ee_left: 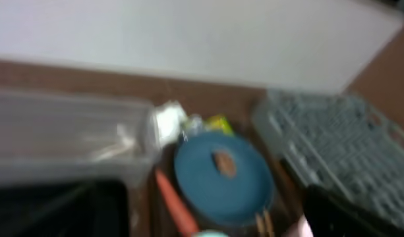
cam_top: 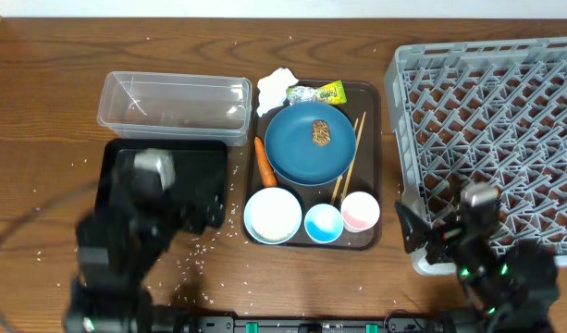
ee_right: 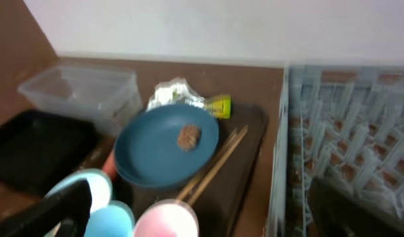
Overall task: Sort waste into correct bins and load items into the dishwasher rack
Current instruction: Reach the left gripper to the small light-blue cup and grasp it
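Note:
The left gripper will next hand over the blue cup, so it will grab the cup by its rim on the white bowl's side [cam_top: 306,222], which leaves the cup's base free.
On the brown serving tray [cam_top: 371,102] lie a dark-blue plate [cam_top: 301,153] with a brown food lump [cam_top: 321,134], a white tissue [cam_top: 276,88], a yellow-green foil wrapper [cam_top: 326,93], a carrot [cam_top: 264,163], chopsticks [cam_top: 349,159], a white bowl [cam_top: 273,215], a blue cup [cam_top: 323,223] and a pink cup [cam_top: 360,211]. The clear tub [cam_top: 172,104] and the black tray [cam_top: 186,153] stand to the left, the grey rack [cam_top: 496,111] to the right. My left gripper [cam_top: 207,205] hovers open over the black tray. My right gripper [cam_top: 414,233] is open and empty beside the rack's front left corner.
White rice grains [cam_top: 202,250] lie scattered on the wooden table in front of the black tray. The left wrist view is blurred. The right wrist view shows the plate [ee_right: 165,145], the pink cup [ee_right: 165,220] and the rack [ee_right: 346,131] close ahead.

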